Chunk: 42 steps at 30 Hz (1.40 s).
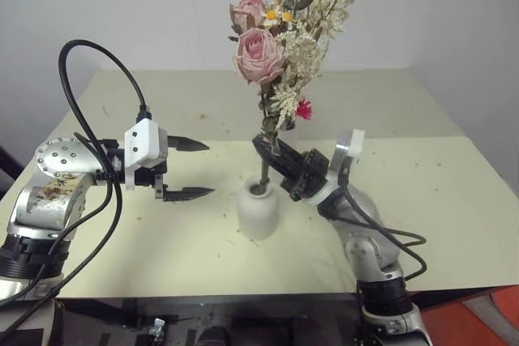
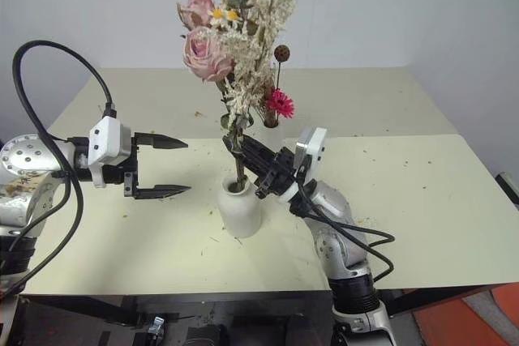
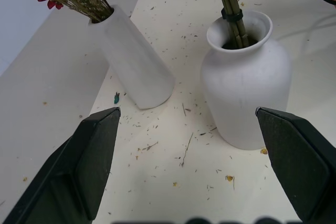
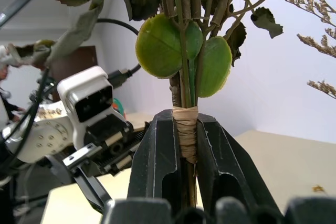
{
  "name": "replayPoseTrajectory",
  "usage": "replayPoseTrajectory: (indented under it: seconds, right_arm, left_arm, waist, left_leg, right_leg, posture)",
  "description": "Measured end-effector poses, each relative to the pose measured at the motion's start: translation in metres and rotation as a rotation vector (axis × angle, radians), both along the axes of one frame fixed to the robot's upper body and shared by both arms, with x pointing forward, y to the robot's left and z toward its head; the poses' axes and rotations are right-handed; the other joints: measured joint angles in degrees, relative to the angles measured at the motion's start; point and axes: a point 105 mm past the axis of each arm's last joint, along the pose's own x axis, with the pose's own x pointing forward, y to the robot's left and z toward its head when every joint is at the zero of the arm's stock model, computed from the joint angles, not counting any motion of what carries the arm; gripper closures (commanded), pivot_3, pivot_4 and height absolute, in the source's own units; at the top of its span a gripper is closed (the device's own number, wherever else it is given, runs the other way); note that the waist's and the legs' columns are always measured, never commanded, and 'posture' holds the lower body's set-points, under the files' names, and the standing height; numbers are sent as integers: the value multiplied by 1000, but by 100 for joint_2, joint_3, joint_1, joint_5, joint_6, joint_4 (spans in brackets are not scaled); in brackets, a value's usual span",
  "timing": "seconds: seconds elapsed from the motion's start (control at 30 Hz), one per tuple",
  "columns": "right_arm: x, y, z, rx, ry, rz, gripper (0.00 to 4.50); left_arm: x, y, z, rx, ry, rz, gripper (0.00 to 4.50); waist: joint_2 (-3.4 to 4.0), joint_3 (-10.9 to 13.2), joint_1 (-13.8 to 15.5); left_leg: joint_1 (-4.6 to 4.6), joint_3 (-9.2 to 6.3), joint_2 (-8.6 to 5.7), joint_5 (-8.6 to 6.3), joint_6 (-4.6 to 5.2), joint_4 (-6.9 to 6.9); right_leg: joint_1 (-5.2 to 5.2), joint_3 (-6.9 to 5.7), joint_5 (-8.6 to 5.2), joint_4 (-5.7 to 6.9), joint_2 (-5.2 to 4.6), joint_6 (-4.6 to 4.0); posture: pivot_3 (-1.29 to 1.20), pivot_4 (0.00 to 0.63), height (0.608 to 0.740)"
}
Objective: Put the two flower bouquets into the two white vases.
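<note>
My right gripper needs to let go now. The bouquet's stems reach down inside the round vase's opening point(image 1: 259, 187), so the bouquet would stay standing.
The short round-bellied white vase point(image 1: 258, 210) stands mid-table. The fuller bouquet point(image 1: 261, 56), with pink roses, cream sprigs and green leaves, is upright above it, and its stems point(image 3: 231, 10) reach down into the vase's mouth. My right gripper point(image 4: 185, 129) is shut on the wrapped stems just above the mouth, coming in from the right point(image 1: 268, 147). Behind stands the tall slim white vase point(image 3: 137, 64), holding the thin bunch of dried grasses with its red-pink flower point(image 2: 280, 103). My left gripper point(image 1: 188, 169) hovers open, to the left of the round vase and apart from it, with nothing in it.
The cream table point(image 1: 422, 200) is strewn with small bits of dried plant point(image 3: 186, 148). A seam crosses it behind the vases. A white wall rises beyond the far edge. Black cables point(image 1: 89, 79) loop over my left arm. Something orange point(image 1: 470, 322) lies past the front right corner.
</note>
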Motion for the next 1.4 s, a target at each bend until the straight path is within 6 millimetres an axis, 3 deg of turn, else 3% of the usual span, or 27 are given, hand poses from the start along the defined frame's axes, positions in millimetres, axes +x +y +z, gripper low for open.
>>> replayPoseTrajectory:
  seconds: [0.07,0.47,0.93,1.1,1.23,1.4]
  right_arm:
    - [0,2,-1,0,-5,3,4288]
    - [-4,2,-4,-34,-16,21,80]
    - [-22,-13,-14,-149,-45,26,35]
    - [-20,-15,-29,-357,-102,-18,35]
    - [-16,-18,-23,-436,-155,-39,35]
    - [-10,-35,-29,-605,-188,-88,35]
  left_arm:
    - [0,0,0,-1,0,0,0]
    - [0,-1,-1,-5,0,-1,0]
    - [3,-2,-1,-11,-10,-11,0]
    - [3,-4,-3,4,-11,-22,0]
    - [5,-5,-1,15,-21,-20,0]
    - [5,-5,-1,13,-22,-19,0]
  waist:
    - [0,0,-2]
    - [0,0,2]
    - [-1,0,3]
    - [-1,-1,16]
    - [-2,-1,8]
    - [-3,-1,27]
  left_leg:
    - [1,0,0,0,0,0]
    - [1,-1,0,0,0,0]
    - [1,0,0,0,0,0]
    - [1,0,-1,0,0,1]
    - [2,0,-1,0,0,1]
    - [-3,0,-4,0,0,1]
  right_leg:
    - [0,0,0,1,0,0]
    - [0,0,0,1,0,0]
    - [2,0,0,0,0,0]
    - [2,-1,-1,-1,-1,1]
    - [2,0,-1,-1,0,1]
    - [3,-1,-1,-5,-4,1]
  posture:
    - [0,150,740]
    - [0,150,740]
    - [0,150,740]
    - [0,150,740]
    - [0,150,740]
    - [0,150,740]
